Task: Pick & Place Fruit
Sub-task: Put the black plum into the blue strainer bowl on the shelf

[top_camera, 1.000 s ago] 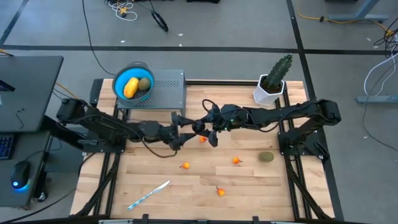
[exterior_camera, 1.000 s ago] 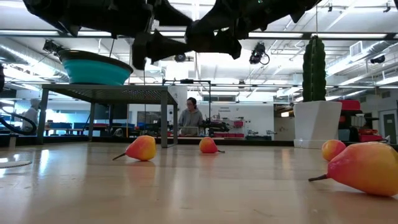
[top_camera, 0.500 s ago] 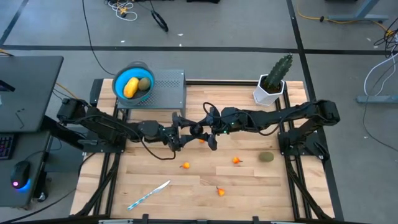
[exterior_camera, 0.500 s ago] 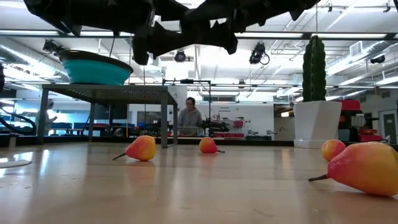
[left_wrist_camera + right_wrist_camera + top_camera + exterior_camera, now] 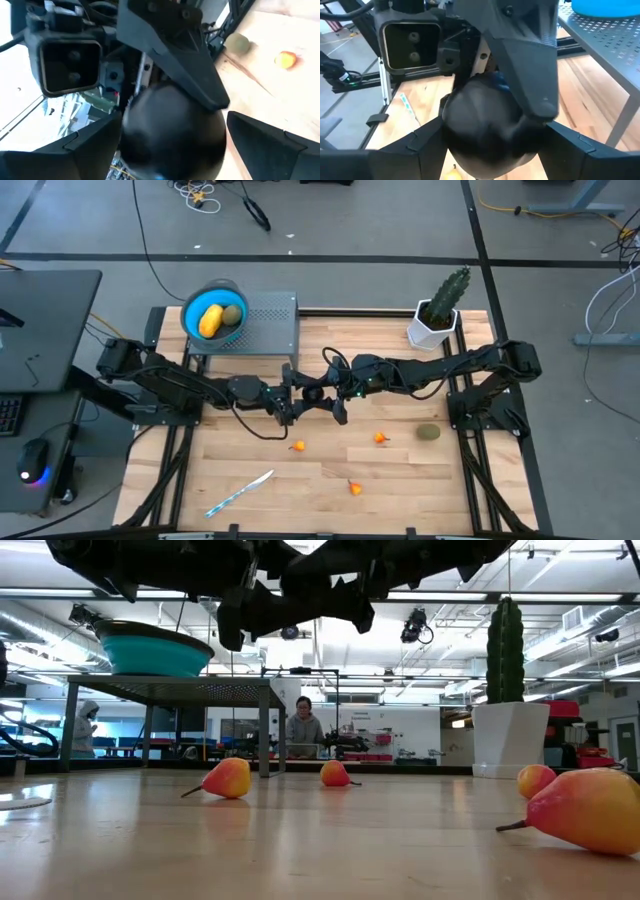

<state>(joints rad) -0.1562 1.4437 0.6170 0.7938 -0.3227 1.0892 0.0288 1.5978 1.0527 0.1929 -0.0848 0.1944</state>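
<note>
My left gripper should close on the plum now: its open fingers are on either side of the black plum (image 5: 490,127), so closing would hold it.
My two grippers meet above the middle of the table. My right gripper (image 5: 322,395) is shut on the small black ball (image 5: 490,127). My left gripper (image 5: 292,395) is open, with one finger on either side of the same ball (image 5: 172,132); I cannot tell whether they touch it. The teal bowl (image 5: 192,308) holds the yellow-orange oblong (image 5: 210,320) and one olive oval (image 5: 232,315). The other olive oval (image 5: 428,432) lies on the table's right part. Orange-red pieces (image 5: 297,446) (image 5: 380,438) (image 5: 354,488) lie on the wood. My right gripper pinches the black ball between its two fingers (image 5: 427,142), across the ball's sides (image 5: 451,120). It comes level from the table's right. The ball is lifted clear of the table, in the gap of my left gripper.
The bowl stands on a grey perforated stand (image 5: 270,325) at the far left. A cactus in a white pot (image 5: 440,310) stands at the far right. A white-and-blue stick (image 5: 240,493) lies near the near edge. A person (image 5: 305,725) stands in the room beyond.
My right gripper has moved toward the table's left, carrying the black ball in between my left gripper's open fingers. The orange-red piece that lay under the two grippers is now hidden beneath them.
</note>
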